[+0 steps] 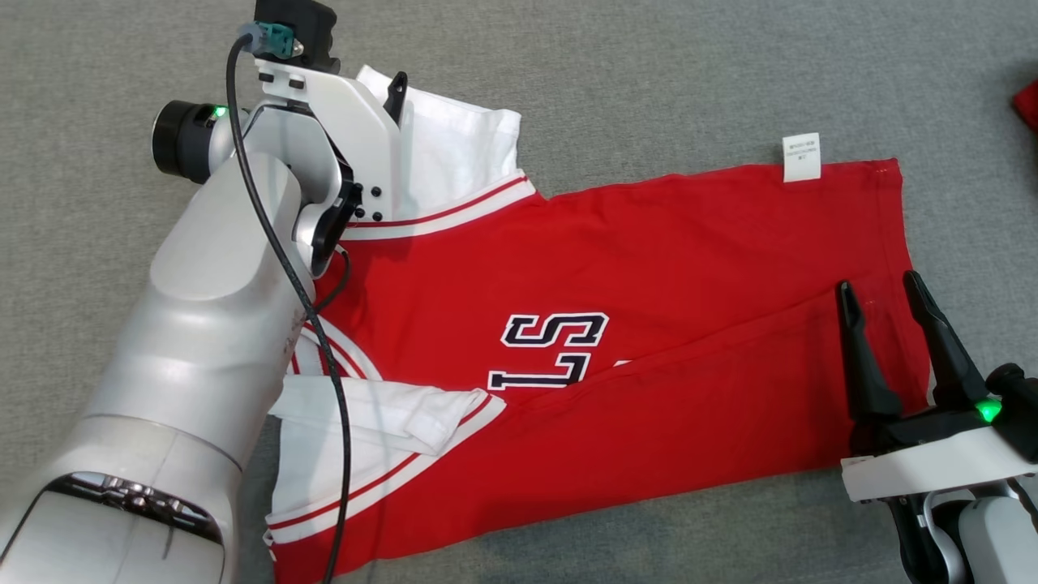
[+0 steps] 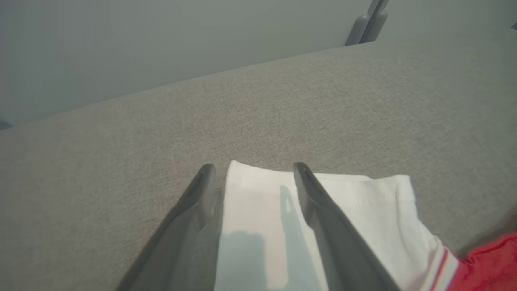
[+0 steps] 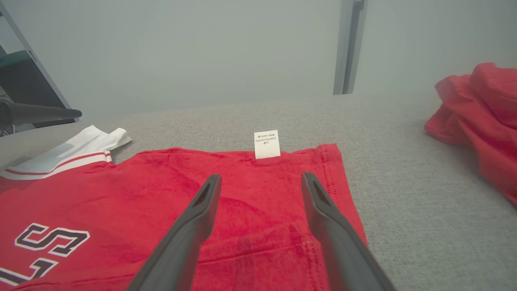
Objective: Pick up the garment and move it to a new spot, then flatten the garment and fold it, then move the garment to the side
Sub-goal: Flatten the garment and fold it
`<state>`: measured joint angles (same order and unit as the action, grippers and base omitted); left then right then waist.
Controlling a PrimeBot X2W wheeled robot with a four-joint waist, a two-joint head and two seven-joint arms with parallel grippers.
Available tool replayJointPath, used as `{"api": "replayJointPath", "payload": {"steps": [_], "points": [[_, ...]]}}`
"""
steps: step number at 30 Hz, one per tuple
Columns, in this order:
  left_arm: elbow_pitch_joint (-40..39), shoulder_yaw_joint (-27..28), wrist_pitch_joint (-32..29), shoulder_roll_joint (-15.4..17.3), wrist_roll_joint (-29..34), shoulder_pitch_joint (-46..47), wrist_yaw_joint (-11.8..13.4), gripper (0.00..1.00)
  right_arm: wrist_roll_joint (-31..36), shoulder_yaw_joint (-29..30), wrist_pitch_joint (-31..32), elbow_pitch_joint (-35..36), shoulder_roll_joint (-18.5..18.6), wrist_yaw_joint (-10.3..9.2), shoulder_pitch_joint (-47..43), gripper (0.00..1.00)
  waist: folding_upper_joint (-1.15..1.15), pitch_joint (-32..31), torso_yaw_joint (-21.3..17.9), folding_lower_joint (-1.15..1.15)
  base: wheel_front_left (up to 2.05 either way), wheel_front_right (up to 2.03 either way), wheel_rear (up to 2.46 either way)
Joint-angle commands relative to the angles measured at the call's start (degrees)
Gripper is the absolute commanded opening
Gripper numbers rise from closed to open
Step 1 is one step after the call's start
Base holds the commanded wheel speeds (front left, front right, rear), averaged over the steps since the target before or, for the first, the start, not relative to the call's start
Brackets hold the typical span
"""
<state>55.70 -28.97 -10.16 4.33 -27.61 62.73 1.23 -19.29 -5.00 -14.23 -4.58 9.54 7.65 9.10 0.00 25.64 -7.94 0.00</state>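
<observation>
My right gripper grabs the T-shirt by its free hem corner [image 1: 891,169] near the care label next, since the T-shirt's red body [image 1: 681,253] lies flat.
The garment [image 1: 649,268] is a red T-shirt with white sleeves and dark lettering [image 1: 551,349], lying spread on the grey cloth surface. Its near long edge is folded over along a diagonal crease. My left gripper [image 2: 254,166] stands open over the far white sleeve [image 2: 250,210], one finger beside the sleeve's edge and the other above it; in the head view one of its fingertips [image 1: 397,85] shows past the wrist. My right gripper [image 1: 878,281] is open above the hem corner at the right, holding nothing. The wrist view shows the right gripper [image 3: 261,176] over the red cloth [image 3: 161,194].
A white care label [image 1: 800,156] sticks out of the far side seam. Another crumpled red cloth [image 3: 480,109] lies off to the right, barely in the head view [image 1: 1028,104]. The near white sleeve [image 1: 373,422] is bunched beside my left forearm.
</observation>
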Motion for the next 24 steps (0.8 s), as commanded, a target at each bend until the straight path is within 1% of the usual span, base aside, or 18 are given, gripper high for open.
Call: {"api": "replayJointPath", "payload": {"steps": [1,7,14,22,23,24], "points": [[0.31,0.69,-0.25,1.58,0.58,2.97,-0.53,1.00,-0.46,-1.47,-0.76,1.25,0.90,-0.16,0.49,1.00,0.00,0.46,-0.75,0.00,0.00,0.00,0.00],[6.73,-0.35,0.27,1.82,1.27,5.91,-1.45,1.00,-0.73,-1.73,-0.76,1.31,1.05,-0.16,0.84,1.00,0.00,1.35,-2.18,0.00,0.00,0.00,0.00],[10.99,-1.27,2.17,2.43,1.98,8.00,-1.91,1.00,-0.76,-2.09,-0.76,1.28,0.93,-0.16,1.12,1.00,0.00,2.26,-3.14,0.00,0.00,0.00,0.00],[14.30,-1.31,4.07,2.19,1.25,9.55,-2.96,1.00,-0.50,-1.87,-0.76,1.26,0.69,-0.16,1.29,1.00,0.00,3.11,-3.49,0.00,0.00,0.00,0.00],[14.56,-1.41,4.30,2.15,1.22,9.64,-3.16,0.79,-0.49,-1.84,-0.76,1.23,0.67,-0.16,1.36,1.00,0.00,3.17,-3.49,0.00,0.00,0.00,0.00],[14.79,-1.57,4.49,2.08,1.23,9.71,-3.45,0.50,-0.46,-1.83,-0.76,1.18,0.67,-0.16,1.41,1.00,0.00,3.22,-3.48,0.00,0.00,0.00,0.00]]}}
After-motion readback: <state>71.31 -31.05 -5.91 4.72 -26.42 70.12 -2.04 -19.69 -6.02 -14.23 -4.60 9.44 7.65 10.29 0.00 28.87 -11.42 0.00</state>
